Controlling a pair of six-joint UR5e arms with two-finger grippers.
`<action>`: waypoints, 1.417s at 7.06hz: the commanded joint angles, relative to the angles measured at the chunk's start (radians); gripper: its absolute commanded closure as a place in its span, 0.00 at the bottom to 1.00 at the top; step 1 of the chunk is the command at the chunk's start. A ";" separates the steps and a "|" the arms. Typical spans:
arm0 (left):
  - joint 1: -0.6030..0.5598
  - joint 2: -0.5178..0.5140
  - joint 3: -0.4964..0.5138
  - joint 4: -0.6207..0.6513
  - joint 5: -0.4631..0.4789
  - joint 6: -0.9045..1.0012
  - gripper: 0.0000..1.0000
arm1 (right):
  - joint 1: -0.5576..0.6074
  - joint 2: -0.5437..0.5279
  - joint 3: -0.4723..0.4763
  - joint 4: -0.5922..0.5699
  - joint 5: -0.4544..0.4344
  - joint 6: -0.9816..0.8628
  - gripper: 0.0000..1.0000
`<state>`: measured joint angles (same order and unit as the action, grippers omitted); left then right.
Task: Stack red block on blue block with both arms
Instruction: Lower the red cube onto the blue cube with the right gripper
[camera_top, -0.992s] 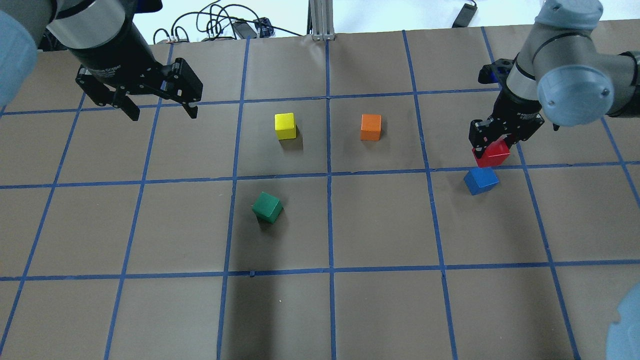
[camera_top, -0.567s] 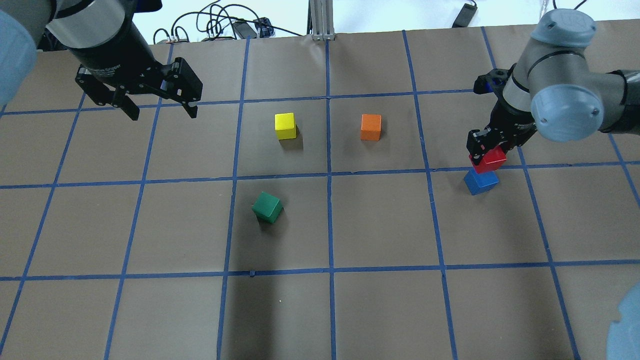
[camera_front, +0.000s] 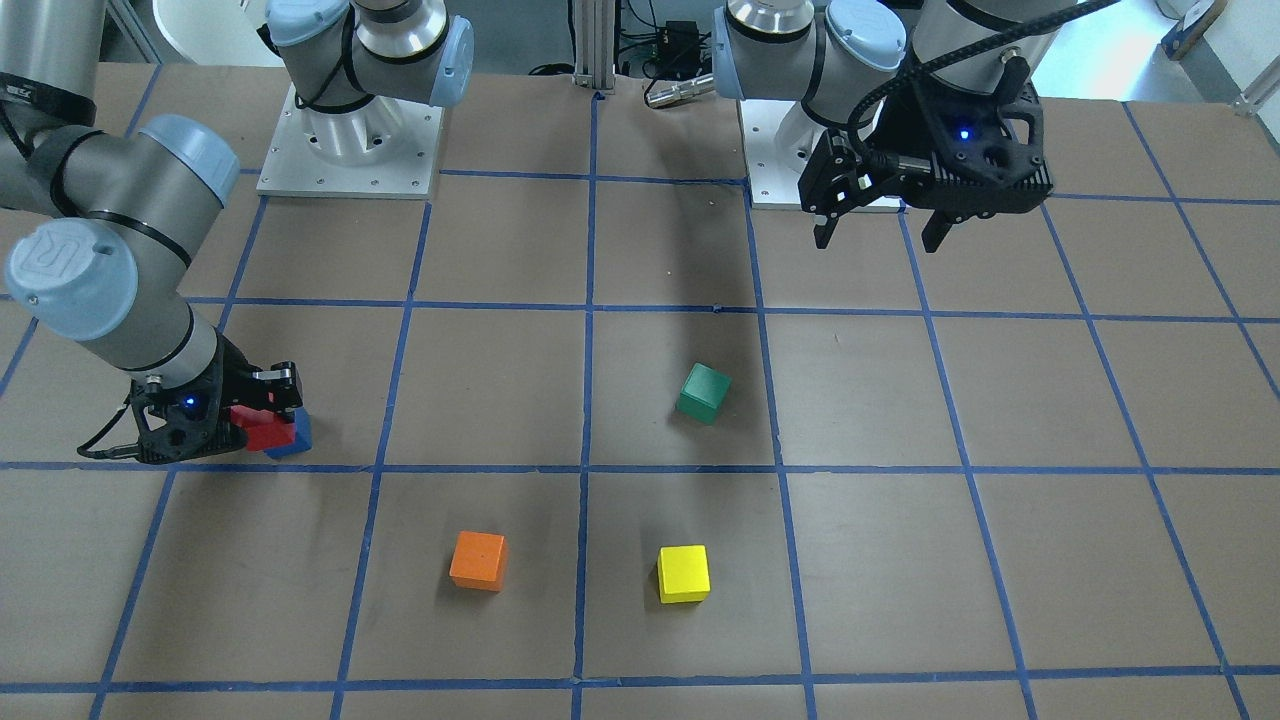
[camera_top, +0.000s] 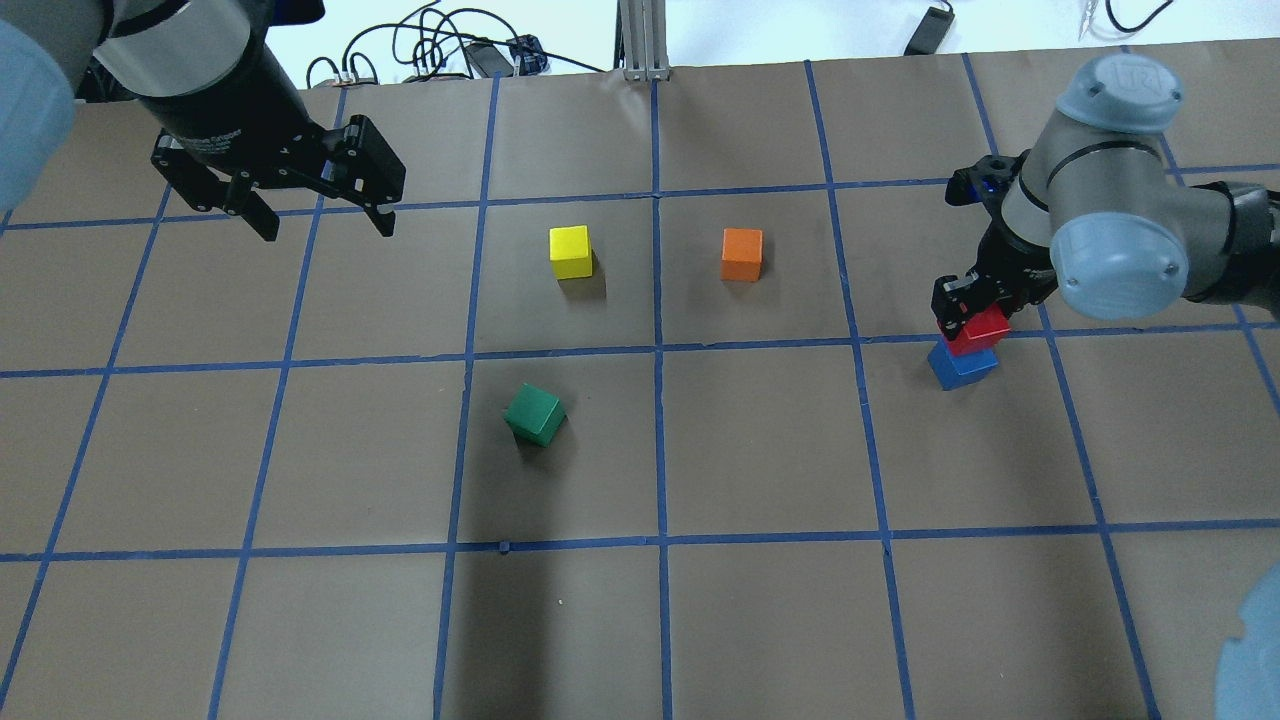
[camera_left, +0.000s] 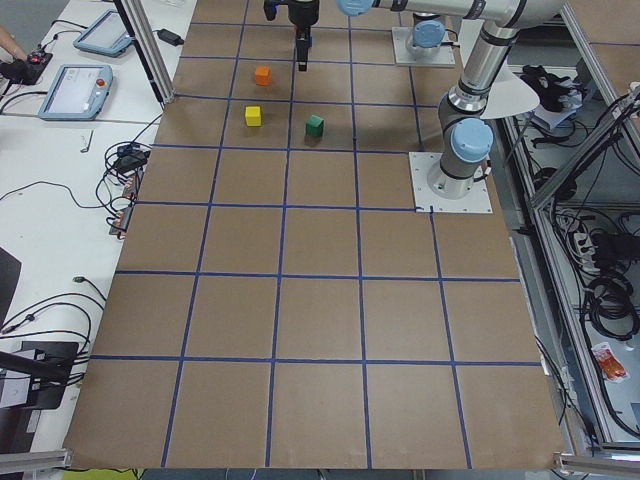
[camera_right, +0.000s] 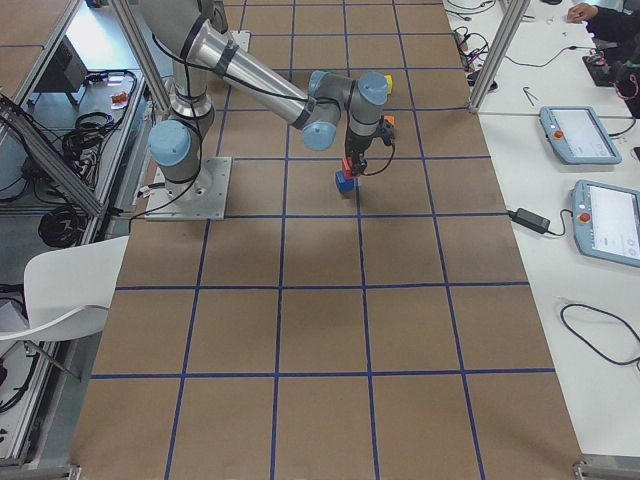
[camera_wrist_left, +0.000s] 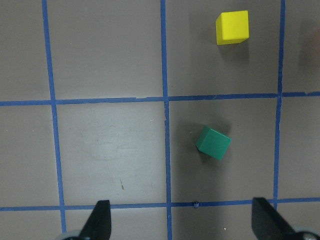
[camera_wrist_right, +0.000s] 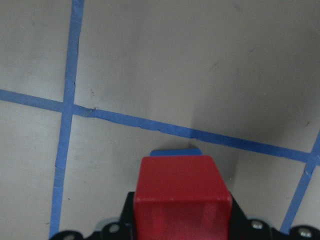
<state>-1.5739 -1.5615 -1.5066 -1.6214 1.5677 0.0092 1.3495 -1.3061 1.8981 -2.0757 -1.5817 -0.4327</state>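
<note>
My right gripper opens next, since the red block's lower edge meets the blue block's top, so the red block would rest there.
My right gripper is shut on the red block and holds it right over the blue block, almost or just touching its top. In the right wrist view the red block fills the space between the jaws, and only a sliver of the blue block shows behind it. In the front view the red block hides most of the blue block. My left gripper is open and empty, high over the table's far left, also seen in the front view.
A yellow cube and an orange cube stand in the far middle squares. A green cube sits turned, nearer the middle. The brown table carries a blue tape grid.
My right gripper has carried the red block down toward the blue block, keeping it over it. The left arm has not moved.
</note>
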 joint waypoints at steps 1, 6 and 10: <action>0.000 0.000 -0.001 0.000 0.000 0.002 0.00 | -0.006 -0.001 0.007 -0.003 -0.004 0.002 1.00; 0.000 -0.002 0.005 0.002 0.000 0.002 0.00 | -0.007 -0.001 0.022 -0.003 -0.003 0.000 0.07; 0.002 -0.003 0.005 0.002 0.000 0.002 0.00 | -0.004 -0.059 -0.029 0.111 -0.020 0.015 0.00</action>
<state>-1.5735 -1.5646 -1.5018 -1.6199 1.5677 0.0107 1.3436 -1.3366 1.8981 -2.0331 -1.6017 -0.4240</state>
